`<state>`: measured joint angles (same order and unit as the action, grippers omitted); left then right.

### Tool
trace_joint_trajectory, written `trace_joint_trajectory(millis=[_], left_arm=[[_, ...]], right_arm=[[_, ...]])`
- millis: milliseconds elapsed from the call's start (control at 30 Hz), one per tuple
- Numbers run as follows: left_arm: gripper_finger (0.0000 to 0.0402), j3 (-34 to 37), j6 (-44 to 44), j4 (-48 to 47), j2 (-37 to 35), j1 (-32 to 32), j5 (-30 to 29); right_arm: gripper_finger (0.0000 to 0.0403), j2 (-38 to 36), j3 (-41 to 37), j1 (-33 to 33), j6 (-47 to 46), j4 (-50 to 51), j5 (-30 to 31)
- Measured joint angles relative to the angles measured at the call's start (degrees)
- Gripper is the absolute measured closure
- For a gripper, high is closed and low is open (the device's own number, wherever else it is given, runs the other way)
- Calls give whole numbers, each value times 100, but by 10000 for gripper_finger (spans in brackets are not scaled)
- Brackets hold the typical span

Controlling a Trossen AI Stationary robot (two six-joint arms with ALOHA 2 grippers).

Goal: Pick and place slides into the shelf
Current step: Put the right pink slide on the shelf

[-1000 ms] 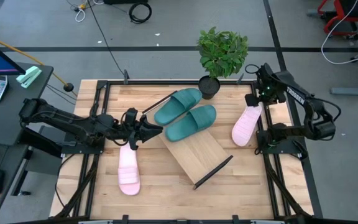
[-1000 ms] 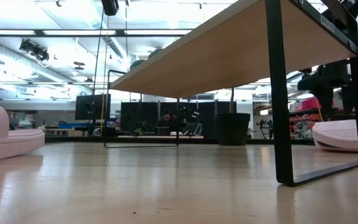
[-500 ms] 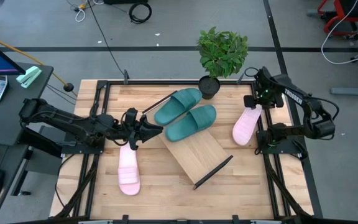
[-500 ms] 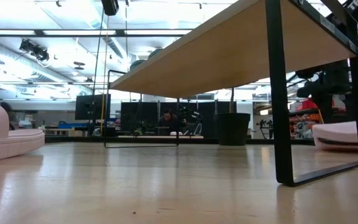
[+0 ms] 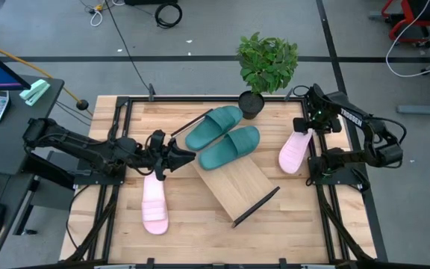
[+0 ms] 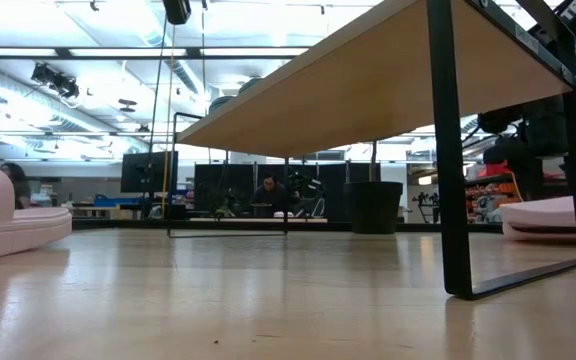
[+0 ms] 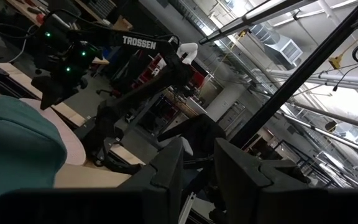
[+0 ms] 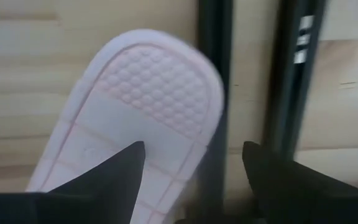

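Note:
My right gripper is to get the pink slide into the shelf, but the slide lies sole up, so it needs to tip the slide up by its long side edge next.
Two dark teal slides lie side by side on the far end of the light-wood shelf, which stands askew mid-table on black end bars. One pink slide lies flat on the table at the right. My right gripper hangs open just above its far, rounded end, the left finger over the slide and the right finger past its right edge. The other pink slide lies at the near left. My left gripper hovers part open and empty between that slide and the shelf.
A potted plant stands at the table's far edge beside the teal slides. Black frame rails run right beside the right pink slide. The shelf's near half is bare wood. Bare tabletop lies along the near edge.
My right gripper has shifted slightly toward the table's near edge over the pink slide's far end. The slides and the shelf stay where they were.

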<state>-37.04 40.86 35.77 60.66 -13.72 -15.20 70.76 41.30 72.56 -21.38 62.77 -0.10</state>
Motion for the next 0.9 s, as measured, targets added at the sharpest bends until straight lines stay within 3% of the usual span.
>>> trace_joint_trajectory(millis=[333,633,900], left_arm=[[305,0,-17,1,2,0,0],[304,0,-17,1,2,0,0],[308,0,-105,1,2,0,0]], right_arm=[[122,2,-11,-11,-227,-400,-1037],[126,2,-11,-503,-420,-744,-1277],[168,2,-11,-966,-617,-1032,-1233]])
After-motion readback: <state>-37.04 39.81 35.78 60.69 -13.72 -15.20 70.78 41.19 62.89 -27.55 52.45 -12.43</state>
